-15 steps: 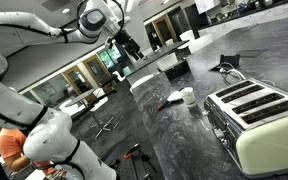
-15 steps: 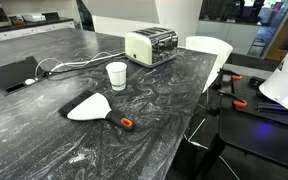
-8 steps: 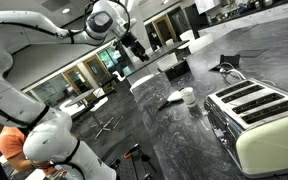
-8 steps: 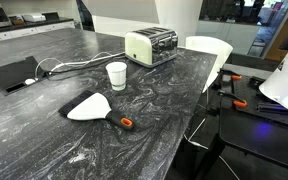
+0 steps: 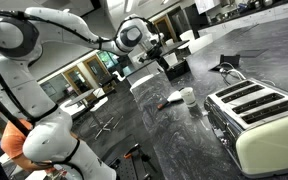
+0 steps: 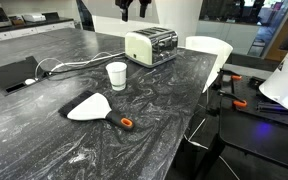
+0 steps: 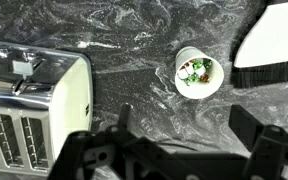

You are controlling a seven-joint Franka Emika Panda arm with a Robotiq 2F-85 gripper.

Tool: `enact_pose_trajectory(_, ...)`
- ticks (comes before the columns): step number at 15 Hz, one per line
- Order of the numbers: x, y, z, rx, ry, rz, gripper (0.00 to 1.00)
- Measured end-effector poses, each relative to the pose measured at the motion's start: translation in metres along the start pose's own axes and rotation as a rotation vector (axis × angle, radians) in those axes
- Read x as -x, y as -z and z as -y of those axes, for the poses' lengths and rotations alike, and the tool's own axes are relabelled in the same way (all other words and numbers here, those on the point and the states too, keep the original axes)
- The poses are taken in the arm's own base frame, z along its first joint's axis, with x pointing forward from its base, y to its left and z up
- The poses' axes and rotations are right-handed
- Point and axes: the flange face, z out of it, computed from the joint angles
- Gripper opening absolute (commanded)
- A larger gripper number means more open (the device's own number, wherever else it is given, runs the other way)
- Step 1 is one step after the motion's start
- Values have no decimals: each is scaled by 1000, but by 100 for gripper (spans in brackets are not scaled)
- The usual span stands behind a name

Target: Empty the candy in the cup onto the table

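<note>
My gripper should next grab the cup's (image 7: 199, 72) rim on the toaster side, to tip the candy through the cup's opening onto the table.
The small white cup (image 7: 199, 72) stands upright on the dark veined table (image 7: 134, 40), with tiny pale, dark and green candy (image 7: 197, 71) pieces inside. It also shows in both exterior views (image 5: 187, 96) (image 6: 116, 75), next to the toaster. My gripper (image 7: 187, 125) is open and empty, high above the table, with the cup just ahead of the gap between its fingers. In the exterior views the gripper (image 5: 164, 56) (image 6: 134, 8) hangs well above the cup.
A cream four-slot toaster (image 7: 34, 110) (image 6: 151, 46) stands beside the cup with its cable trailing. A white brush with an orange-tipped handle (image 6: 89, 107) (image 7: 274, 40) lies on the cup's other side. A dark power outlet box (image 6: 12, 73) lies farther off.
The arm has swung over toward the cup and toaster, and the gripper has come into view at the top of an exterior view. The cup, brush and toaster have not moved.
</note>
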Motion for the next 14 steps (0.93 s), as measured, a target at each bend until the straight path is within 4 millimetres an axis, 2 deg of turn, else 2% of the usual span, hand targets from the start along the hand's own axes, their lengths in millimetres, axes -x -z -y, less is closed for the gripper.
enact_pose_trajectory(3, -16, -44, -3, -6, -36, 25, 100)
enact_pose_trajectory(6, -22, -77, 2, -16, -52, 43, 100)
enact_pose_trajectory(14, -18, -142, 17, 10, -86, 88, 100)
